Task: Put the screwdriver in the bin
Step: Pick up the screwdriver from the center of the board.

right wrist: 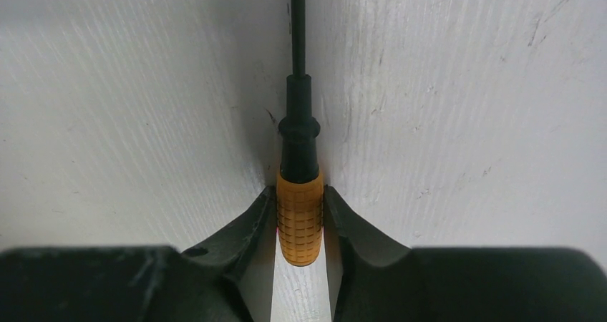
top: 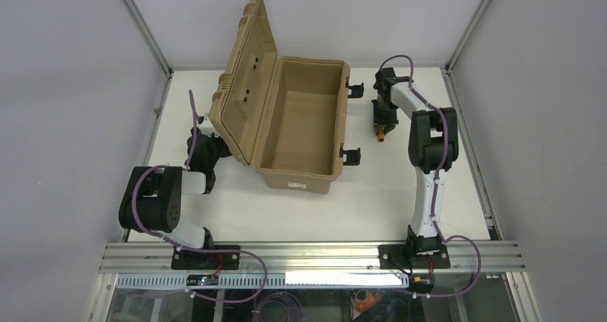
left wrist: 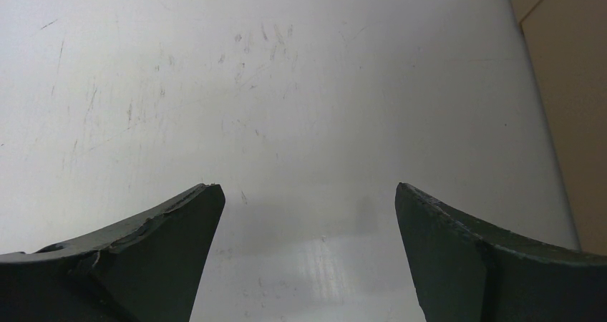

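The screwdriver would come up off the white table if I lifted my right gripper now, because both fingers are pressing on its knurled orange handle [top: 381,134] [right wrist: 300,220].
The bin [top: 304,122] is a tan case standing open at the table's middle back, lid [top: 243,79] tilted up to its left, black latches [top: 351,154] on its right side. It looks empty inside. The screwdriver [right wrist: 299,215] has a knurled orange handle and a thin black shaft pointing away from the wrist. My right gripper [right wrist: 299,200] is shut on the orange handle, low over the white table, right of the bin [top: 384,125]. My left gripper [left wrist: 308,193] is open and empty over bare table, beside the bin's left side [top: 204,150].
The bin's tan wall [left wrist: 565,86] shows at the right edge of the left wrist view. Grey enclosure walls stand left, right and behind the white table [top: 372,200]. The aluminium rail [top: 308,254] runs along the near edge.
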You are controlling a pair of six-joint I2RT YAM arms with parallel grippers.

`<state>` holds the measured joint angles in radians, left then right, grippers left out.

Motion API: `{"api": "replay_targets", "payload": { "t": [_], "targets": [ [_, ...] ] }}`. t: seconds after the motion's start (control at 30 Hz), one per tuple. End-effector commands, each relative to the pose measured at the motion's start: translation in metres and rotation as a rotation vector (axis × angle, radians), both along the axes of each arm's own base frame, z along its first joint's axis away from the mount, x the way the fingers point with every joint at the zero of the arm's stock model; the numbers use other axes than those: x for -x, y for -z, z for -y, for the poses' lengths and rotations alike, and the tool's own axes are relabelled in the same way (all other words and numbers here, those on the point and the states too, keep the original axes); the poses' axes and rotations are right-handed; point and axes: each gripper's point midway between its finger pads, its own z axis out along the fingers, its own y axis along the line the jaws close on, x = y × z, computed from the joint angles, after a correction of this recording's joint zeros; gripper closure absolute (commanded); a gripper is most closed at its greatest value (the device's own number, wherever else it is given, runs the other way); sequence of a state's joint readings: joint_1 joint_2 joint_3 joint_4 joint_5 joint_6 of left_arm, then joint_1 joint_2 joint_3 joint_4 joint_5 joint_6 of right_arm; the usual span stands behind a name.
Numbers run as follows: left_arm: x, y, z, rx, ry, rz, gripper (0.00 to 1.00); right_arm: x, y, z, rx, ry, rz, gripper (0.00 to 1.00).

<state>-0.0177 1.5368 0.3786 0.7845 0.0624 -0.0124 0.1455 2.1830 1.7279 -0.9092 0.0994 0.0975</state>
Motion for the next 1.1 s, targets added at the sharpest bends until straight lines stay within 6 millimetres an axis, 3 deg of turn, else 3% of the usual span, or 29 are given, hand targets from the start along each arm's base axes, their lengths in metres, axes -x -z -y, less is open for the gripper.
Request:
{"api": "replay_targets", "payload": {
  "t": [0.0,0.63,1.07],
  "targets": [
    [-0.004,-0.018,0.002,0.017,0.013,0.063,0.01,-0.001,-0.003,0.01,0.04,0.016,0.021,1.0],
    [-0.004,-0.018,0.002,0.017,0.012,0.064,0.01,0.001,-0.086,0.001,-0.072,0.078,0.214,1.0],
    [-0.004,-0.018,0.002,0.017,0.013,0.063,0.01,0.01,-0.156,-0.004,-0.134,0.085,0.352,1.0]
  ]
}}
